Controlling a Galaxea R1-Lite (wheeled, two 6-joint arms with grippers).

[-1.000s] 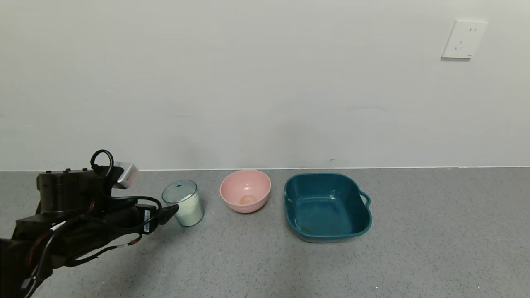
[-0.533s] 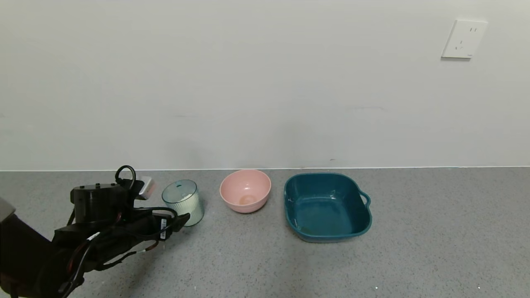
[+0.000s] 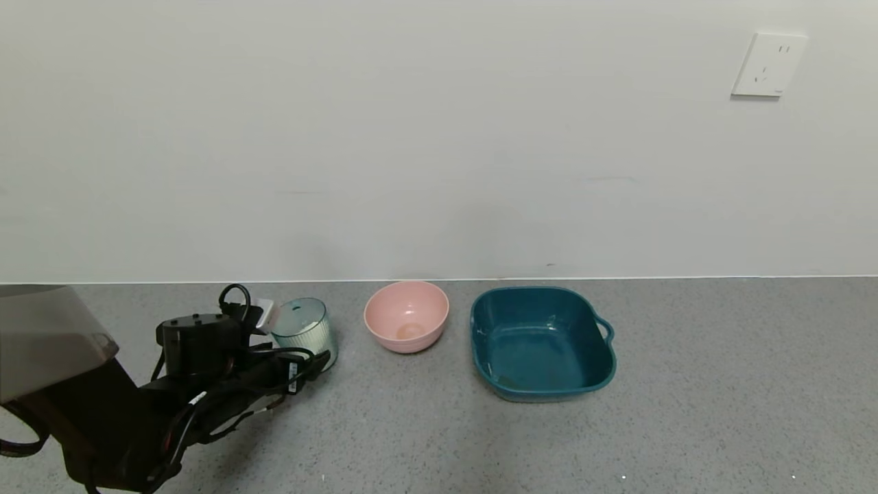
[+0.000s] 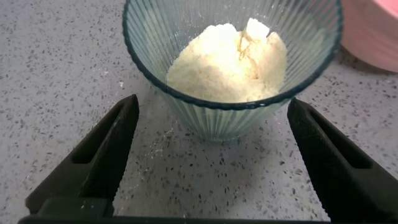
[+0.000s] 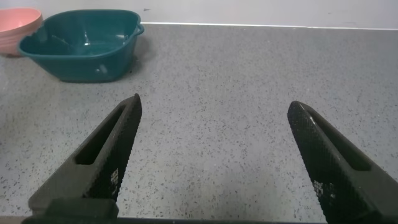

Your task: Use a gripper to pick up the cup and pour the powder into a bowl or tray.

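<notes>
The robot's left gripper should next grab the cup by its ribbed side [image 3: 319,336], so that it can pour powder into the pink bowl [image 3: 406,315] over the cup's open rim, which stays free.
The ribbed pale blue-green cup [image 3: 305,331] stands upright on the grey counter, left of the pink bowl [image 3: 406,315]. It holds clumpy white powder [image 4: 224,62]. My left gripper [image 3: 307,351] is open, with its fingertips on either side of the cup's lower wall [image 4: 211,121] and a gap on both sides. In the left wrist view the left gripper [image 4: 212,102] shows both black fingers [image 4: 106,149] wide apart. The pink bowl's edge [image 4: 373,31] shows beside the cup. My right gripper [image 5: 214,106] is open and empty over bare counter, out of the head view.
A dark teal squarish tray [image 3: 542,343] with a side handle stands right of the pink bowl; it also shows in the right wrist view [image 5: 81,43], next to the bowl [image 5: 18,28]. The wall runs close behind, with a white outlet [image 3: 768,65].
My left arm has moved forward and to the right, bringing its open fingers from beside the cup to either side of it. The cup, bowl and tray have not moved.
</notes>
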